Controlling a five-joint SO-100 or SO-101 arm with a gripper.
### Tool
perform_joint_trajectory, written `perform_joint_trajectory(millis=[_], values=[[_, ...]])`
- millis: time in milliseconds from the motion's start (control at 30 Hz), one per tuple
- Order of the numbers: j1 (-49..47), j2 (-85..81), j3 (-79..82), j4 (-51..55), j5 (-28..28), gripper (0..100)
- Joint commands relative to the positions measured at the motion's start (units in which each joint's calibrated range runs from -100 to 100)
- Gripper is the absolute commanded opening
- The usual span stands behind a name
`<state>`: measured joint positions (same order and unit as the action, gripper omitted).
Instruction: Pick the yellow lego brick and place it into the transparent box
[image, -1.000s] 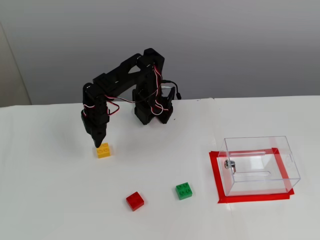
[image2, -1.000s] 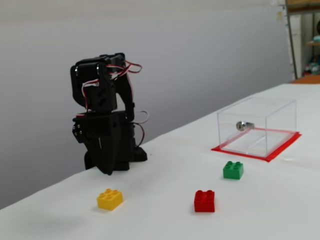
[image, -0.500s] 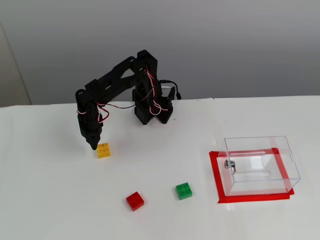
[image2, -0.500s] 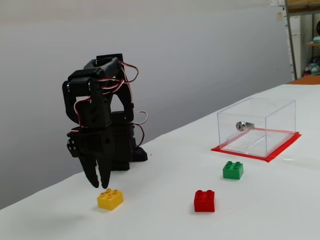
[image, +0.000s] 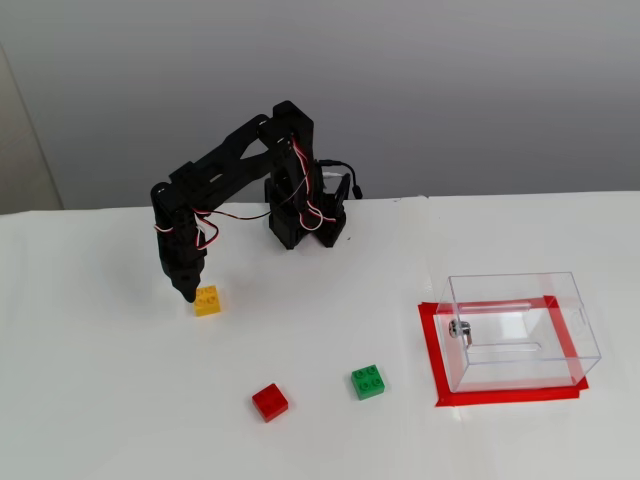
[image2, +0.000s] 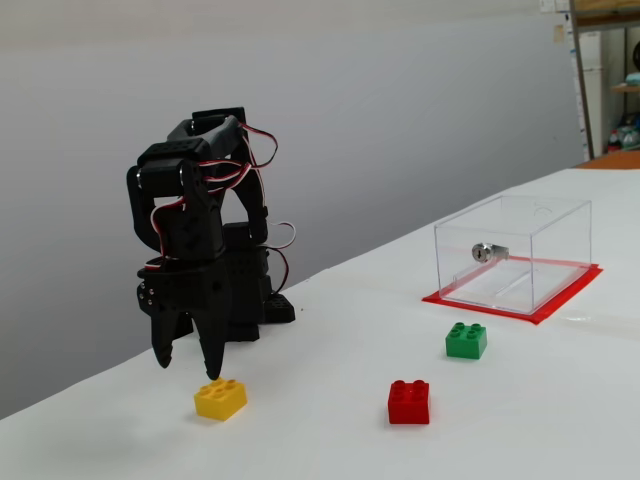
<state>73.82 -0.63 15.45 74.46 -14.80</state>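
Observation:
My gripper is to place the yellow lego brick (image: 208, 300) into the transparent box, so it should grab the brick by its opposite sides next.
The yellow lego brick (image: 208, 300) lies on the white table at the left, also seen in the other fixed view (image2: 221, 398). My gripper (image: 190, 291) points straight down just above and to the left of the brick. In a fixed view (image2: 188, 366) its two fingers stand apart, open and empty, slightly behind the brick. The transparent box (image: 513, 285) stands at the right, open at the top, with a small metal fitting on its left wall. It also shows in the other fixed view (image2: 545, 245).
A red brick (image: 269, 402) (image2: 409, 401) and a green brick (image: 368, 381) (image2: 466, 340) lie between the yellow brick and the box. Red tape (image: 429, 350) (image2: 560, 302) frames the box's base. The arm's base (image: 300, 215) stands at the table's back.

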Motion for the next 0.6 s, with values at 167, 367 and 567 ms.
perform_joint_trajectory(millis=[167, 367, 567], values=[[-3.47, -0.09, 1.82, -3.88, -0.28, 31], [-4.58, -0.09, 5.35, -5.88, -0.23, 31], [-5.4, -0.09, 8.42, -7.88, -0.28, 31]])
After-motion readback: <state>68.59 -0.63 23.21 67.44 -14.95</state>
